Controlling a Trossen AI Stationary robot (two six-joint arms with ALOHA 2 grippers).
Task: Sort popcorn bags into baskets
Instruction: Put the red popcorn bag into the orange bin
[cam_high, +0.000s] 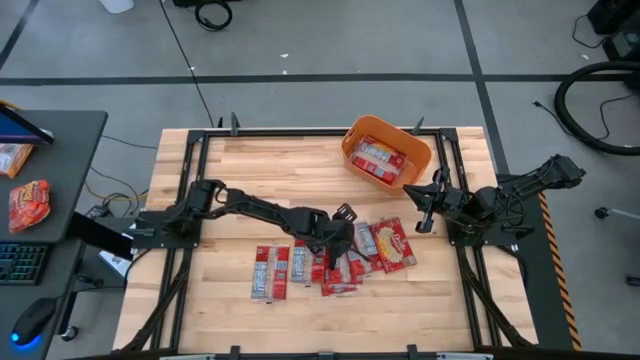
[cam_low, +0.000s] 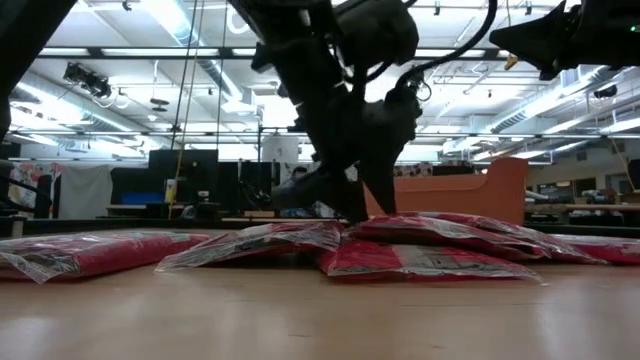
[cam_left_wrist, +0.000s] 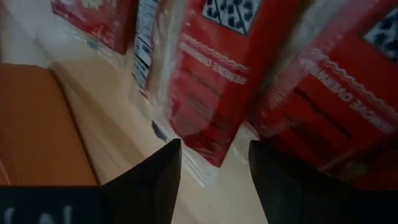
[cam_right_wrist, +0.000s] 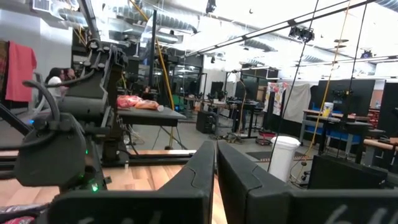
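The left gripper takes hold of the red popcorn bag by its sealed end's corner (cam_left_wrist: 208, 154) next, to sort it into the orange basket.
Several red popcorn bags (cam_high: 300, 265) lie flat in a loose, partly overlapping cluster near the table's near middle; a wider one with a cream centre (cam_high: 395, 245) lies at its right end. The orange basket (cam_high: 420, 150) stands at the far right with packets inside and shows behind the pile in the low view (cam_low: 500, 190). My left gripper (cam_high: 338, 240) is open, low over the cluster. In the left wrist view, my left gripper (cam_left_wrist: 214, 180) has one finger on either side of a packet's clear-sealed end (cam_left_wrist: 199, 158). My right gripper (cam_high: 420, 205) is shut and waits in the air near the right edge. My left gripper comes down on the cluster from above, slanting from the table's left, and its open fingertips (cam_low: 360, 210) reach down to the top of the packets (cam_low: 430, 255). I cannot tell whether they touch the packet between them.
Black frame rails (cam_high: 195, 160) run along the table's left, right and far sides. A side desk at the left carries a puffy orange-red snack pouch (cam_high: 28, 205), a keyboard and a mouse. Bare wood lies between the cluster and the basket and at the far left.
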